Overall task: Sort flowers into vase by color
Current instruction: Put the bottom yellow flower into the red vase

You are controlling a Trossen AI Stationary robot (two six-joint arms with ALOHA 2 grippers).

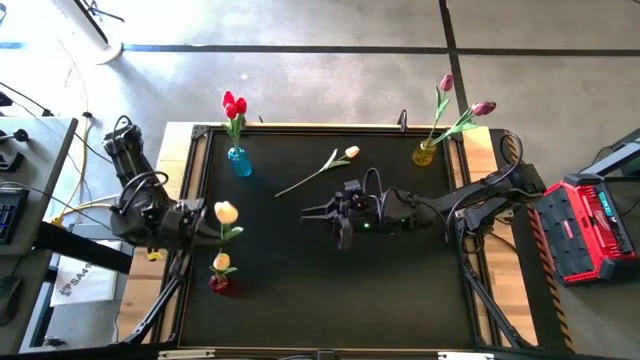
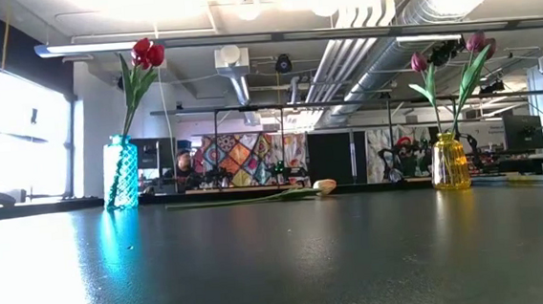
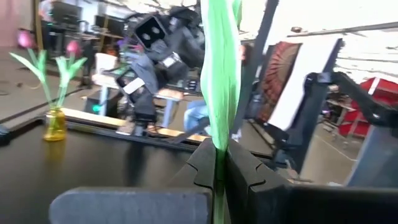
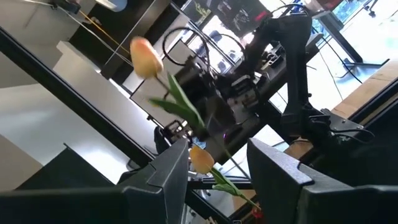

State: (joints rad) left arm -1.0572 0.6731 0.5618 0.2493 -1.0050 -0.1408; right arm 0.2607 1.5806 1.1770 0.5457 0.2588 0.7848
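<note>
The robot's left gripper should keep holding its tulip until the tulip is lower, because the tulip's head is far above the one in the red vase (image 1: 218,284).
My left gripper (image 1: 207,222) is at the table's left edge, shut on a cream-yellow tulip (image 1: 226,211) just far of a small red vase (image 1: 218,284). That vase holds another yellow tulip (image 1: 221,262). My right gripper (image 1: 318,216) hovers open over the table's middle, pointing left with nothing between its fingers (image 4: 168,171). A blue vase (image 2: 121,172) with red tulips (image 2: 147,53) stands far left. A yellow vase (image 2: 449,162) with pink tulips (image 1: 483,107) stands far right. One cream tulip (image 1: 351,152) lies flat on the table. My left gripper pinches the tulip's green stem and leaf (image 3: 217,134) between its two fingers (image 3: 202,168). The fingers come level from the table's left side and lie across the stem. The tulip stands roughly upright, head (image 4: 146,59) up, lifted clear of the table; its lower end is hidden.
The black table top (image 1: 400,290) lies bare toward the near right. A red case (image 1: 590,225) stands off the table's right edge, and a desk (image 1: 40,180) with cables off its left edge.
</note>
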